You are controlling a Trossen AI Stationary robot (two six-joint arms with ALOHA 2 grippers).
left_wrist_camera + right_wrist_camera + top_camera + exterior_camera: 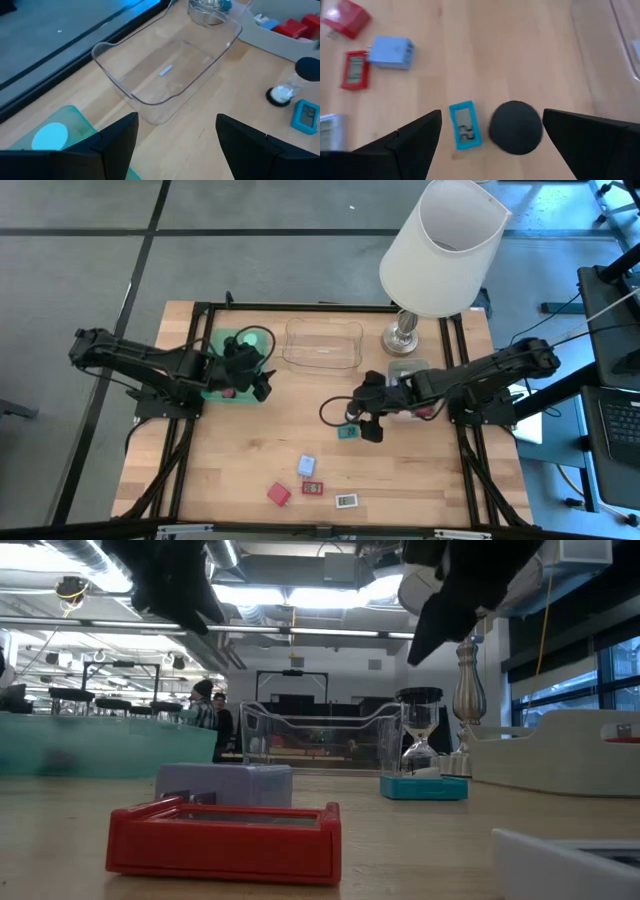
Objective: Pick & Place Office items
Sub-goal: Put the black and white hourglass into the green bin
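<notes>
My right gripper grabs the hourglass by its black top cap next. Then it places the hourglass in the green tray with the other hourglasses.
My right gripper is open above the table's middle and points down. Its fingers stand on either side of a small blue flat clock and the black round top of an hourglass, touching neither. The hourglass stands upright on the table next to the blue clock. Nearer the front edge lie a blue block, a red block, a red flat clock and a white flat clock. My left gripper hangs open and empty over the right edge of the green tray.
A clear tray stands at the far middle. A grey tray holding red and blue blocks sits under my right arm. A white-shaded lamp stands at the far right. A pale-topped hourglass stands in the green tray.
</notes>
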